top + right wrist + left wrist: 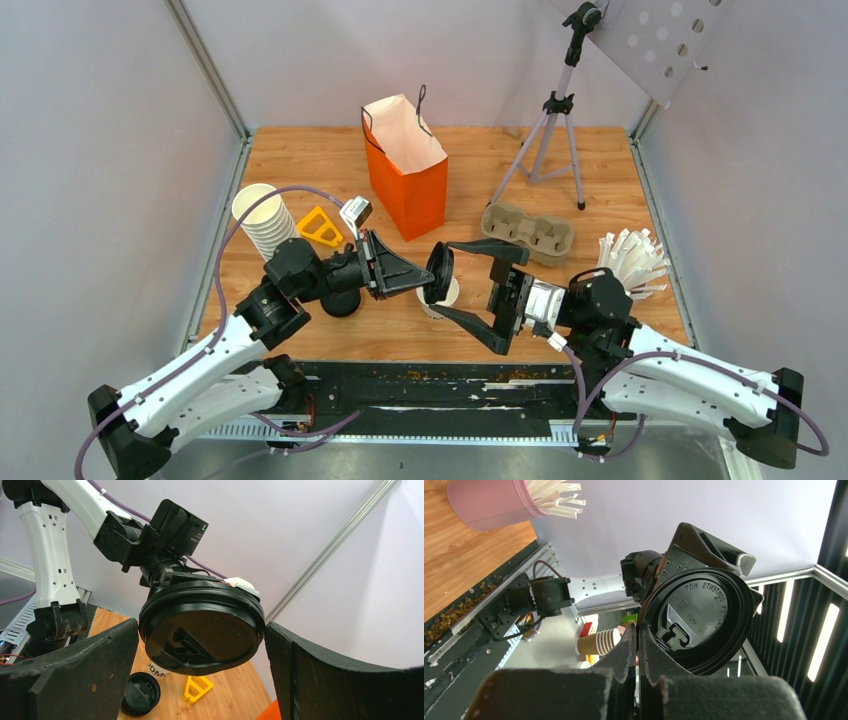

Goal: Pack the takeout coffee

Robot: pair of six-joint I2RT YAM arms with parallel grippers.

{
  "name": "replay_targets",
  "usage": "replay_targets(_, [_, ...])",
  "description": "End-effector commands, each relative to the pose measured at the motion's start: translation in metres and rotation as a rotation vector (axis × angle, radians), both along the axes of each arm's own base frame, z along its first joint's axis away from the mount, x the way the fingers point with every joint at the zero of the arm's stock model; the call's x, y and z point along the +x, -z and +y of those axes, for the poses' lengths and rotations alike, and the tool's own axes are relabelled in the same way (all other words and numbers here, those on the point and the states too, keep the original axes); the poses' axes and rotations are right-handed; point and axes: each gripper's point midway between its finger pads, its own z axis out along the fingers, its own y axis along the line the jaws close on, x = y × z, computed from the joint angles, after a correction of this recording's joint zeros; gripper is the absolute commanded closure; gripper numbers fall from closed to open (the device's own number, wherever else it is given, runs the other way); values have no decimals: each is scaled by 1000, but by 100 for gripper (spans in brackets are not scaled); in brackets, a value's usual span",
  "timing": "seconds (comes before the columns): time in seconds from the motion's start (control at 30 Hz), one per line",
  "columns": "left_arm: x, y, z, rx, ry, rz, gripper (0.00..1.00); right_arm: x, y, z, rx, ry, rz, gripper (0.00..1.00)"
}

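Observation:
My fingertips are level with the widest part of the black lid (440, 273) (202, 627), so it is time for my right gripper to close. Closing now would catch the lid.
My left gripper (430, 280) (638, 630) is shut on the rim of a round black lid (438, 272) (696, 620) (202, 630) and holds it on edge above the table. My right gripper (443, 277) (201, 625) is open wide, one finger on each side of that lid, close to its edge. Just below the lid a small white paper cup (446, 297) (159, 672) stands uncapped on the wood. No capped takeout coffee is in view. The orange paper bag (405, 180) (265, 712) stands open behind.
A loose black lid (340, 302) (141, 694) lies under my left arm. A tall stack of lidless cups (262, 220) and a yellow triangle piece (320, 228) are at the left. A cardboard cup carrier (528, 232), a tripod (548, 140) and a holder of white sticks (630, 262) stand to the right.

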Motion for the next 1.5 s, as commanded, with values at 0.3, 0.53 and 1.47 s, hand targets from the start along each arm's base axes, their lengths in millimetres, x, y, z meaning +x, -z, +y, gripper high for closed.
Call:
replay_targets(0.3, [-13,-34,1,-47,59,-103,100,-1,0,-8,-25,30,-32,6])
replay_targets(0.53, [-11,-28,0,-28,55,-91,100,4,-9,-11,31,58,-28,11])
replay_targets(1.47, [31,-5,64,430,-347,-262,17,46,29,-33,-82,278,409,33])
